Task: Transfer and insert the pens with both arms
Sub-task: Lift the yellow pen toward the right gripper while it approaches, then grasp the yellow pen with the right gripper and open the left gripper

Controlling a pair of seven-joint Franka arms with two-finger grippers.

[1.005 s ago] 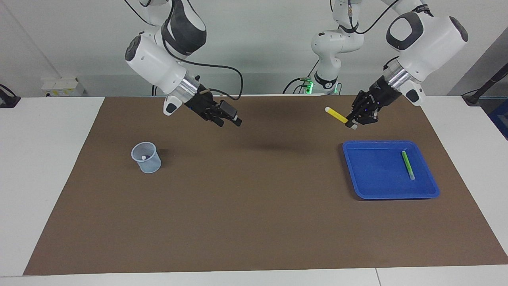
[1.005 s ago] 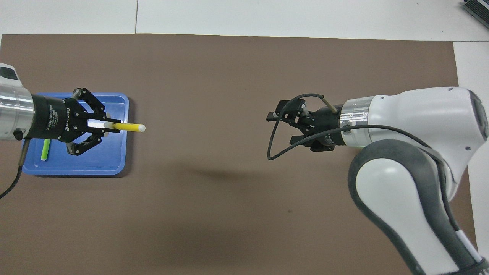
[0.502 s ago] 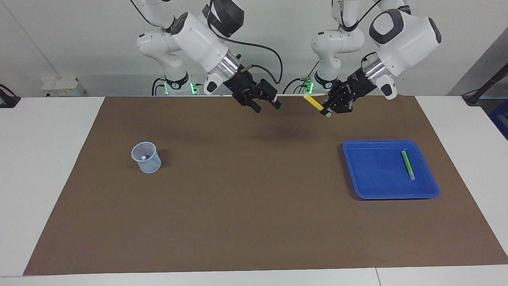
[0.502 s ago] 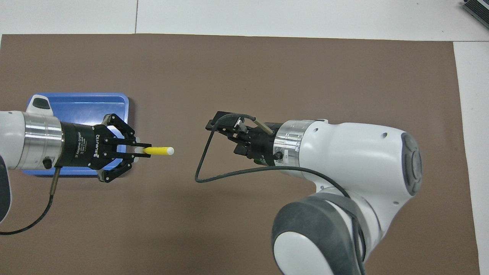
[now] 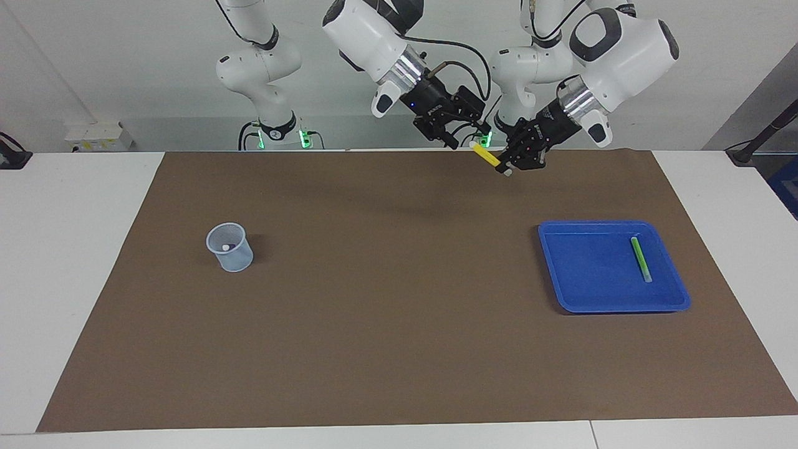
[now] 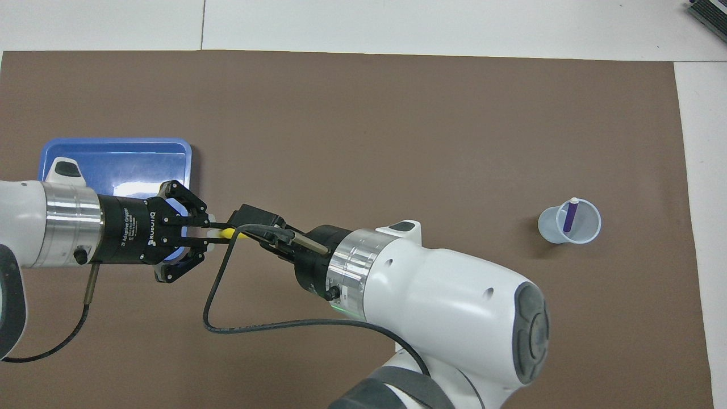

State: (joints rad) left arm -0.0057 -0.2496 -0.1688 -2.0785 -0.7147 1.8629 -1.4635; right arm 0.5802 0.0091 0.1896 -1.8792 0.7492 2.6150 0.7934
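Note:
Next, my right gripper grabs the yellow pen by its loose end [image 6: 239, 234]. My left gripper's fingers already cover the pen's other end.
My left gripper [image 5: 507, 166] is shut on the yellow pen [image 5: 486, 154] at one end and holds it tilted in the air, free end up, over the mat beside the tray. The pen also shows in the overhead view [image 6: 227, 232], sticking out of the left gripper [image 6: 205, 233]. My right gripper [image 5: 467, 133] is open at the pen's free end and covers it from above [image 6: 243, 224]. The green pen [image 5: 641, 259] lies in the blue tray [image 5: 592, 293]. The purple pen [image 6: 569, 217] stands in the clear cup [image 6: 585, 233].
The brown mat [image 5: 399, 324] covers the table. The tray [image 6: 113, 150] is toward the left arm's end and partly under the left arm. The cup [image 5: 229, 249] is toward the right arm's end.
The right gripper has risen, and both grippers have drawn back toward the robots. The right gripper has swung from the cup's side to meet the yellow pen's free end. The left gripper has kept hold of the pen.

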